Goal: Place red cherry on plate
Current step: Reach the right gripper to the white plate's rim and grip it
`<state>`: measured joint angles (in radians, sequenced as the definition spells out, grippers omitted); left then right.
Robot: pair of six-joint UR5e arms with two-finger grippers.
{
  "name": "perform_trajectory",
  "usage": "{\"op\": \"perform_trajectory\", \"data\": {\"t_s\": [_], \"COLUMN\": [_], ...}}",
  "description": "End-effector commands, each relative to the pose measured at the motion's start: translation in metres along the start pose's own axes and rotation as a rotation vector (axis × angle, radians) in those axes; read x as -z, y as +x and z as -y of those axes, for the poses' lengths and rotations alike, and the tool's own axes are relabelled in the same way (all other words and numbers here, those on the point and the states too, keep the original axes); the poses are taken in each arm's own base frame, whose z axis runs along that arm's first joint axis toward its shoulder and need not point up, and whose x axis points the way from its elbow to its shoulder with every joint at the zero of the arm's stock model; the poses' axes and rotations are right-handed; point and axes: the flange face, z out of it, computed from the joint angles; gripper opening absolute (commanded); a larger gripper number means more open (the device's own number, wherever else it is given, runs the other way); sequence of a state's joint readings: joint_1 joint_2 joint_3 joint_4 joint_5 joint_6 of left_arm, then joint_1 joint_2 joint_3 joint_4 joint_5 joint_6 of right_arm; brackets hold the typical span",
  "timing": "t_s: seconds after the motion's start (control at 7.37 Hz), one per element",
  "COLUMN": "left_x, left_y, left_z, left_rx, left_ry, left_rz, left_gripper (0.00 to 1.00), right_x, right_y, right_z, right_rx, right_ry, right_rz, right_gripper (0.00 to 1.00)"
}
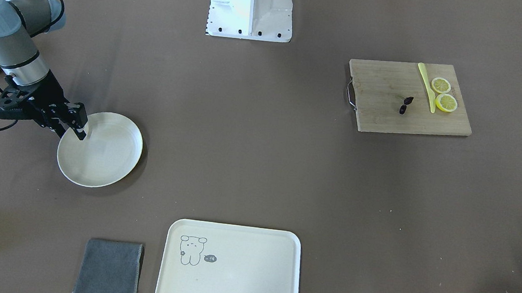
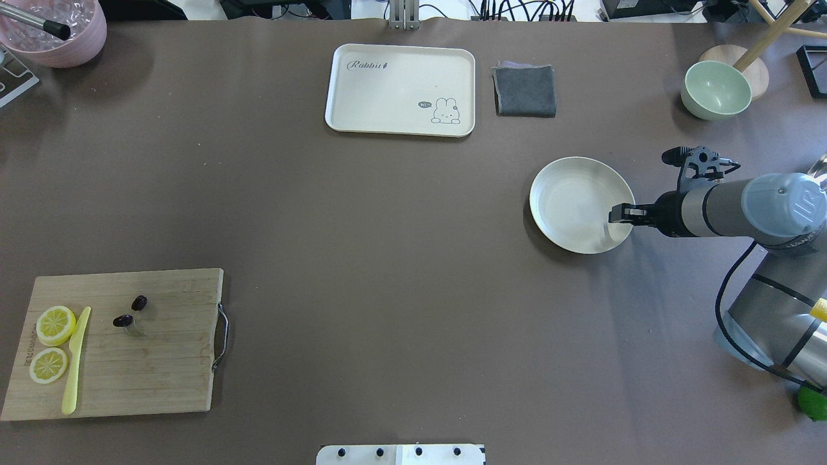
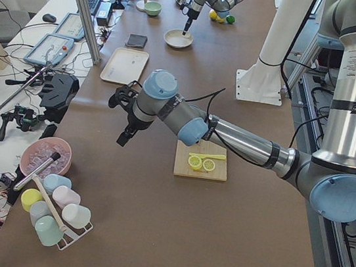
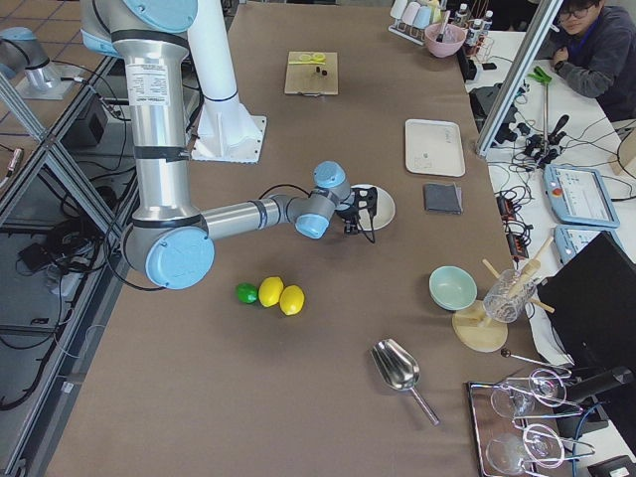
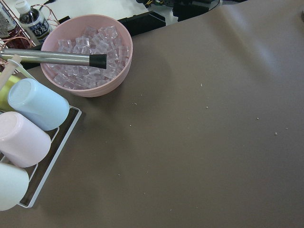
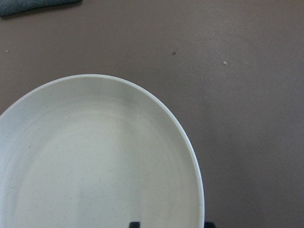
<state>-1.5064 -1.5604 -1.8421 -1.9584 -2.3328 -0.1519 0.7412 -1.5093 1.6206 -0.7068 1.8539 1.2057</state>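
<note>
The right gripper grips the plate by its rim (image 6: 201,199) next, to bring the plate within reach for the red cherry.
Two tiny dark ovals lie on the wooden cutting board (image 2: 161,361) at the table's left end, also seen from the front (image 1: 406,105). The round cream plate (image 2: 575,200) rests flat on the table far to the right. My right gripper (image 2: 614,215) hangs low over the plate's rim (image 6: 197,171), half open and closing, its fingertips (image 6: 135,224) straddling that rim but not yet gripping it. My left gripper (image 3: 124,140) hovers high over the table's left end, near the pink bowl. It shows only in the left side view, so I cannot tell its state.
Two lemon slices (image 2: 55,325) and a yellow knife (image 2: 74,368) share the board. A rabbit tray (image 2: 400,90) and grey cloth (image 2: 524,90) lie at the far edge, a green bowl (image 2: 716,90) at far right. A pink bowl of ice (image 5: 88,54) stands beside cups.
</note>
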Motion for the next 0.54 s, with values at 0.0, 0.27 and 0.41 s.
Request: {"op": "perform_trajectory", "data": {"t_s": [0.0,0.27,0.41], "left_x": [0.000,0.001,0.001], "left_y": [0.000,0.001,0.001], "left_z": [0.000,0.000,0.000], "left_rx": [0.000,-0.001,0.000], "left_ry": [0.000,0.001,0.001], "left_rz": [0.001,-0.001,-0.001], "left_gripper": [0.98,0.98,0.98], "right_x": [0.001,0.024,0.027], "right_y": [-0.003,-0.043,-0.078], "right_z": [-0.001,0.004,0.004], "right_rx": [0.001,-0.028,-0.091], "right_ry": [-0.001,0.016,0.010], "right_rz": [0.008,0.082,0.134], "right_gripper": [0.00,0.00,0.00]}}
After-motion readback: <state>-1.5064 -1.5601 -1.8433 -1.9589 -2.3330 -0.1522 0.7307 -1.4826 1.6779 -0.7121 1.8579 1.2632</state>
